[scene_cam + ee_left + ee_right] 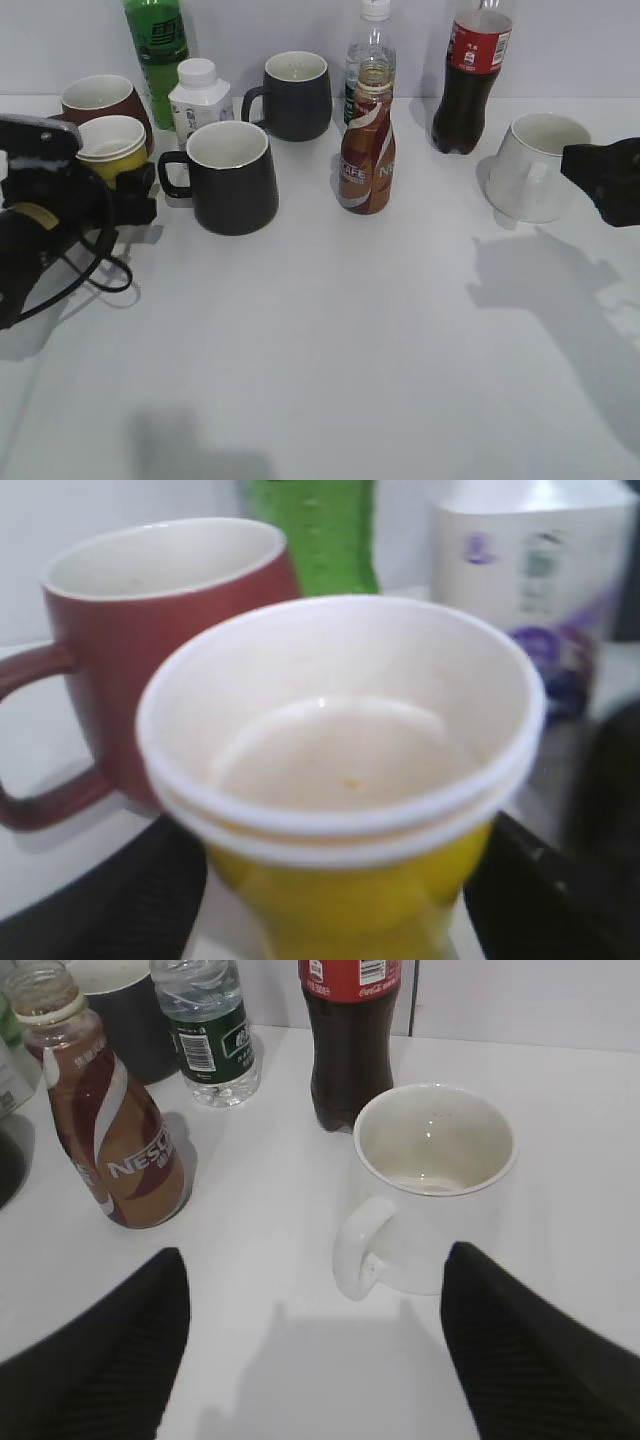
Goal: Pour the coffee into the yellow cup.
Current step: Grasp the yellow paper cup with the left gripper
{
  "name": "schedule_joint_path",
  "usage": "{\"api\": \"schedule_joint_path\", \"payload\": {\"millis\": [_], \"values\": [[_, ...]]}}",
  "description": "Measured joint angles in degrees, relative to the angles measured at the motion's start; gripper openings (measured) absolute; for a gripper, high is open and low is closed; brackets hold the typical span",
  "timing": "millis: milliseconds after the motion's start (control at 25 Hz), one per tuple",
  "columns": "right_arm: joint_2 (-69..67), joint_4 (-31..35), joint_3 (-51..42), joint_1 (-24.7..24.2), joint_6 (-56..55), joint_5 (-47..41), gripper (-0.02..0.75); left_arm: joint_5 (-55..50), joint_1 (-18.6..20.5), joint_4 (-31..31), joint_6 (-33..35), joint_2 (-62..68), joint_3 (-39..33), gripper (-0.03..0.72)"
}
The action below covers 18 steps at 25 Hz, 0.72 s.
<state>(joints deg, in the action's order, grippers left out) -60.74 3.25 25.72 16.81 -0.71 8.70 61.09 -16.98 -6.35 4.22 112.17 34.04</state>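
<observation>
The yellow cup widens to a wide white rim [112, 154], so the robot's left gripper should next grab the cup by its narrower lower side [124, 168].
The yellow cup [110, 145] stands at the far left, in front of a maroon mug. Its white inside [340, 750] looks empty in the left wrist view. My left gripper [122, 190] is open, with a finger on either side of the cup's lower wall [340, 890]. The coffee bottle [367, 150] stands upright in the middle with no cap, brown liquid inside; it also shows in the right wrist view [115, 1130]. My right gripper [600, 180] is open and empty [315, 1340], just in front of a white mug and well right of the coffee bottle.
The maroon mug [100, 100] nearly touches the yellow cup. Two black mugs [235, 180] [295, 95], a green bottle [157, 50], a small white bottle [198, 100], a water bottle [372, 45], a cola bottle [472, 80] and the white mug [535, 165] stand across the back.
</observation>
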Motion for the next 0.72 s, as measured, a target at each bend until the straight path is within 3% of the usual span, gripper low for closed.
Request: {"api": "schedule_joint_path", "payload": {"millis": [400, 720], "values": [[-1.7, -0.1, 0.0, 0.0, 0.0, 0.2, 0.585, -3.2, 0.0, 0.0, 0.0, 4.0, 6.9, 0.589], [-4.2, -2.2, 0.0, 4.5, 0.0, 1.9, 0.585, -2.5, 0.1, -0.1, 0.0, 5.1, 7.8, 0.582]]}}
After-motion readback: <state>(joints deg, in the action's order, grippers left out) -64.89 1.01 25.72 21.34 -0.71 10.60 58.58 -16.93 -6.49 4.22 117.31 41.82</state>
